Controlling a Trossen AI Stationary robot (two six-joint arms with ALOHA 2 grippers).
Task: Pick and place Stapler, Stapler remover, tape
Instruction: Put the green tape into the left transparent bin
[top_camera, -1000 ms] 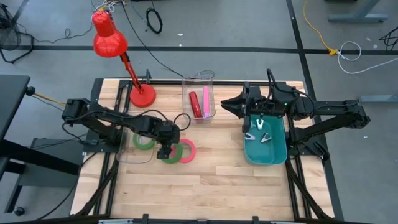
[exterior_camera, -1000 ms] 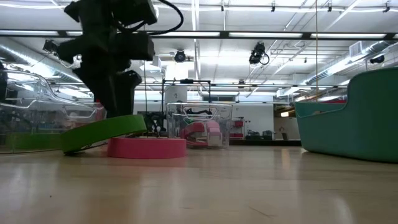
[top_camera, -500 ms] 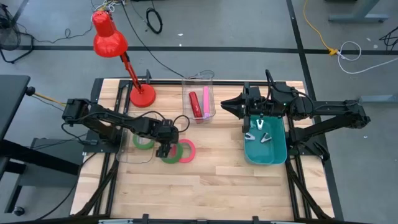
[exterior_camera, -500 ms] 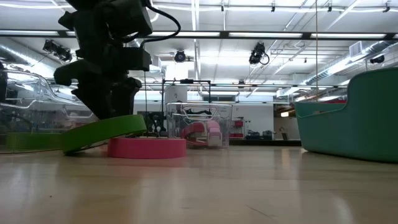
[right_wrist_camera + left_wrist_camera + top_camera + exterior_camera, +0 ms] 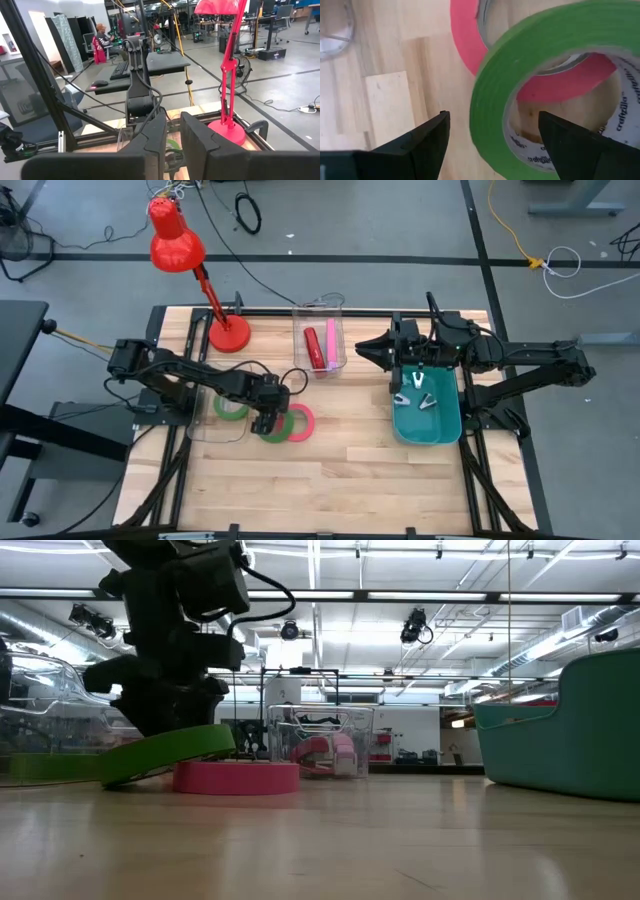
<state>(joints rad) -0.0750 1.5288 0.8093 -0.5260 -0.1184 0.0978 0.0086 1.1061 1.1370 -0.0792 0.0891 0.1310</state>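
Note:
The green ring's side [image 5: 489,117] is between my left gripper's fingers, and one finger is inside the green ring's hole [image 5: 527,114]. My left gripper needs to close. Closing now would hold the green ring.
A green tape ring [image 5: 270,431] lies tilted, its far-right side propped on a pink-red tape ring [image 5: 303,421] that lies flat on the table. Both show in the low view, the green ring [image 5: 165,752] and the pink-red ring [image 5: 235,776]. My left gripper [image 5: 265,419] is open just above the green ring. In the left wrist view [image 5: 492,145] its fingers stand either side of the ring's wall [image 5: 490,100], one outside and one over the hole, without plain contact. A second green ring [image 5: 228,408] lies in a clear tray. My right gripper [image 5: 362,350] waits shut beside the teal bin.
A clear tray [image 5: 200,425] stands left of the rings. A clear box [image 5: 320,345] with a red and a pink stapler stands at the far middle. A red desk lamp [image 5: 228,332] stands far left. A teal bin [image 5: 440,425] at the right holds metal staple removers [image 5: 417,398].
My left gripper has sunk a little toward the tilted green ring and turned somewhat about it. Both rings lie as before.

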